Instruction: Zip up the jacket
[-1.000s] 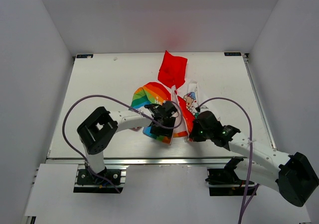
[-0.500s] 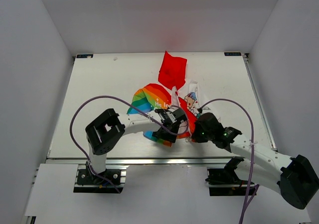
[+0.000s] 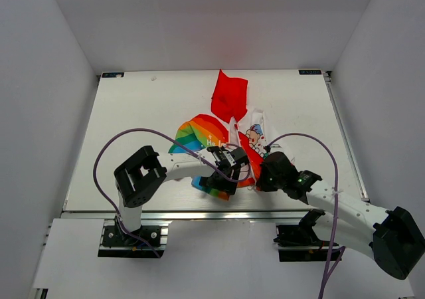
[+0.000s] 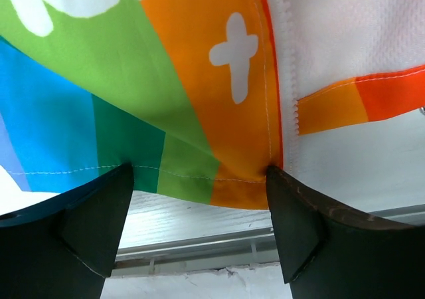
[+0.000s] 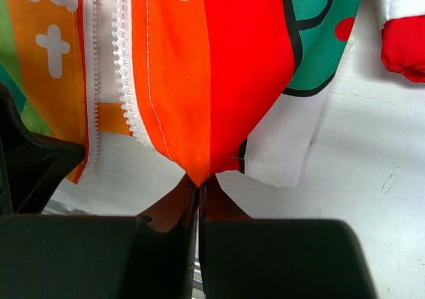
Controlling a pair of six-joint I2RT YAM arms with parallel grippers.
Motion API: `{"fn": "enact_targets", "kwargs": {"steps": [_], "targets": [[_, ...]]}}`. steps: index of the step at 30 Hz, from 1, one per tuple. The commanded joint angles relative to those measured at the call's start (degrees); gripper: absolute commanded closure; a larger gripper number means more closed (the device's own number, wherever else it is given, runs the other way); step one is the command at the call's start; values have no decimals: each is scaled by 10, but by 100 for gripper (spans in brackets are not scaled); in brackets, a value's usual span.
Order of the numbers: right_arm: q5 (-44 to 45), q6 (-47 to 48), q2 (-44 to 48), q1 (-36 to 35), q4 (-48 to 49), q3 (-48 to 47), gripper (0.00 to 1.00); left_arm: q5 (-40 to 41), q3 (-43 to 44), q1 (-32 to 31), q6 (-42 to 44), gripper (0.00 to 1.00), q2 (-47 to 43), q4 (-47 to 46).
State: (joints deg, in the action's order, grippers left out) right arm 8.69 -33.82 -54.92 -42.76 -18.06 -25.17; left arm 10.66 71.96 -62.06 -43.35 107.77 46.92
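Note:
My left gripper grabs the rainbow half's bottom hem at its orange corner beside the white teeth next, to bring both zipper ends together and zip up.
The jacket (image 3: pixel 209 134) lies open on the table, with its red hood (image 3: pixel 229 94) at the far side, the rainbow half on the left and the white cartoon half (image 3: pixel 255 136) on the right. My left gripper (image 3: pixel 228 173) is open at the rainbow half's bottom hem. In the left wrist view (image 4: pixel 199 226) the green-orange hem (image 4: pixel 199 173) lies between the spread fingertips (image 4: pixel 295 212). My right gripper (image 3: pixel 261 174) is shut on the orange-red bottom corner (image 5: pixel 202 159) of the other front edge, beside the white zipper teeth (image 5: pixel 123 80).
The white table (image 3: pixel 133 113) has a metal rail along its near edge (image 3: pixel 199 212). A red cuff (image 5: pixel 402 46) lies to the right of the right gripper. Purple cables loop over both arms. White walls stand on three sides.
My left gripper has moved right and nearer along the rainbow hem, closer to the right gripper. The right gripper has held its grip almost still, and the jacket has shifted slightly.

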Motion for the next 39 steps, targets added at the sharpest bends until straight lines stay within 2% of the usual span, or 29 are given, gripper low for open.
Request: {"fn": "enact_targets", "kwargs": {"steps": [1, 10, 14, 20, 23, 24, 27, 28, 30, 39], "targets": [[7, -1, -5, 1, 11, 0, 100, -1, -1, -7, -9, 9, -22, 31], [9, 0, -10, 1, 9, -1, 100, -29, -11, -10, -26, 9, -26, 6], [14, -3, -10, 1, 6, -3, 100, -27, -25, -13, -43, 23, 3, 5], [26, -7, -2, 1, 0, -1, 100, -11, -24, -23, -83, 30, 57, 54], [28, -8, -3, 1, 0, -1, 100, -5, -23, -23, -85, 44, 65, 59], [28, -9, -3, 2, 0, -1, 100, -4, -21, -23, -85, 56, 66, 64], [30, -13, 2, 2, -1, 0, 100, 2, -21, -23, -85, 75, 57, 63], [30, -12, 3, 1, -1, 2, 100, 3, -21, -24, -84, 88, 55, 63], [28, -12, 8, 1, -1, 1, 100, 6, -19, -24, -83, 99, 49, 63], [16, -2, 10, 2, 12, -6, 100, 2, -11, -24, -31, 100, -45, 42]]}}
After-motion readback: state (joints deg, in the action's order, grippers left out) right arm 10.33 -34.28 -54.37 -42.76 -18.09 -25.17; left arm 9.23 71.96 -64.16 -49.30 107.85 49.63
